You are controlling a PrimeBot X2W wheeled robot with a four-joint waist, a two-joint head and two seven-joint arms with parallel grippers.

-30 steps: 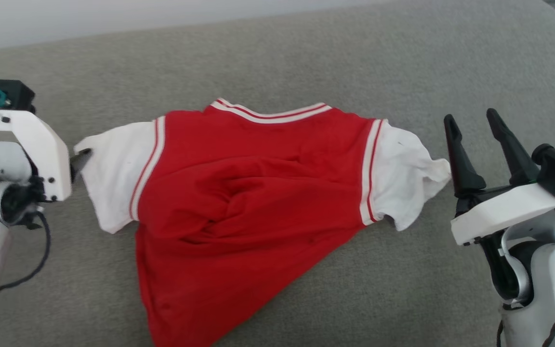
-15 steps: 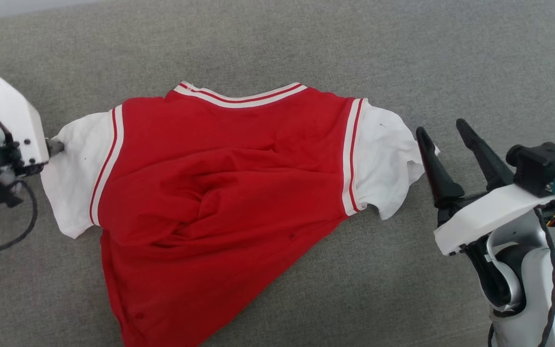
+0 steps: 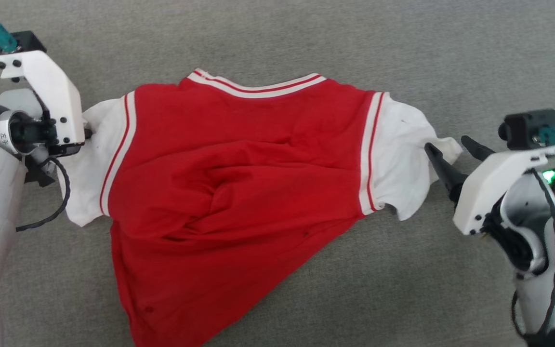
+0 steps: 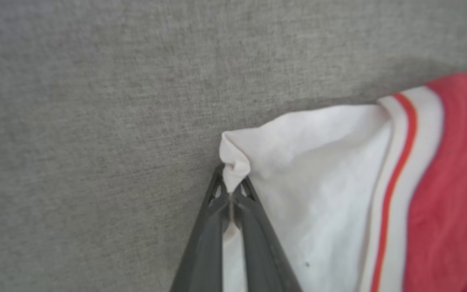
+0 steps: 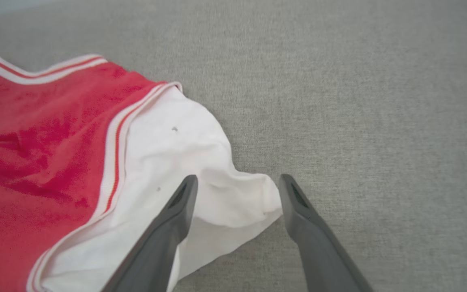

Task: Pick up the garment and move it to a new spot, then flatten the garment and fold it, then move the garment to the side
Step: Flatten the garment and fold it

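Observation:
The sleeve's puckered tip point(image 3: 447, 148) stands up from the grey fabric, so my right gripper needs to pinch the garment by that white sleeve tip next.
The garment point(image 3: 239, 159) lies spread on a grey fabric surface, plain red side up, collar trim at the far edge, its lettering hidden. Its body is wrinkled and its lower hem runs off toward the bottom left. My left gripper point(image 3: 86, 135) is shut on the tip of the left white sleeve; the left wrist view shows the gripper point(image 4: 230, 190) pinching that bunched corner of the garment point(image 4: 318, 170). My right gripper point(image 3: 446, 143) is open at the right sleeve. In the right wrist view the gripper point(image 5: 237, 182) straddles the sleeve tip of the garment point(image 5: 55, 134).
The grey fabric surface point(image 3: 306, 38) stretches all around the shirt, with bare room beyond the collar and to the lower right point(image 3: 378, 289). A black cable point(image 3: 60, 193) hangs from my left wrist beside the left sleeve.
The head camera has tilted down and shifted. My right gripper has dipped forward so its open fingers now straddle the right sleeve tip. The left gripper has closed on the left sleeve.

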